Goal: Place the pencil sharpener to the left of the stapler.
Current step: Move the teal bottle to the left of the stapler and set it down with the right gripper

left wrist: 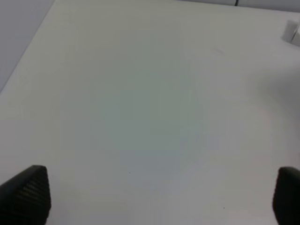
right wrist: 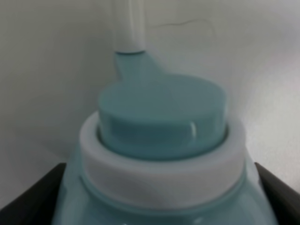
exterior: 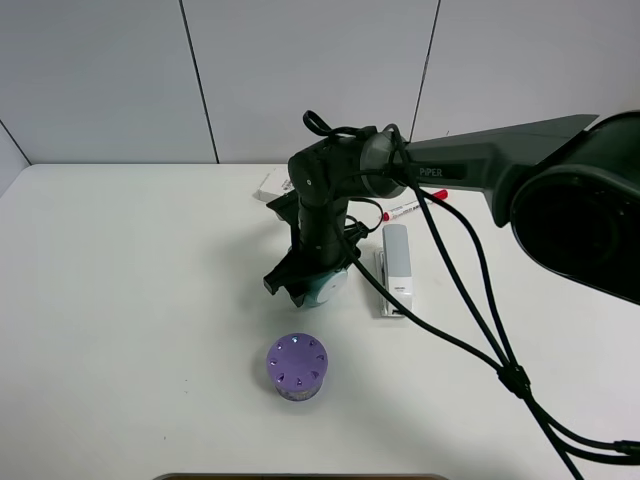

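The pencil sharpener's lower side [exterior: 317, 299] meets the tabletop beside the stapler [exterior: 394, 270], so the sharpener would rest there. It is time for my right gripper to open now.
The pencil sharpener [exterior: 327, 287] is teal with a white ring and sits low over the table, just left of the stapler. My right gripper [exterior: 310, 282] reaches across the middle and is shut on it from above. In the right wrist view the sharpener [right wrist: 161, 140] fills the frame, with a black finger [right wrist: 28, 197] at each lower corner pressing its sides. The grey-and-white stapler [exterior: 394, 270] lies lengthwise on the table, apart from the sharpener. My left gripper [left wrist: 159, 199] is open over bare table, only its two fingertips [left wrist: 26, 194] showing.
A purple cylinder with holes on top [exterior: 297, 367] stands in front of the sharpener. A red-capped white marker [exterior: 408, 210] lies behind the stapler. A small white box [exterior: 268, 189] lies behind the arm, also seen as the white box [left wrist: 291, 32]. Black cables [exterior: 480, 320] trail to the right.
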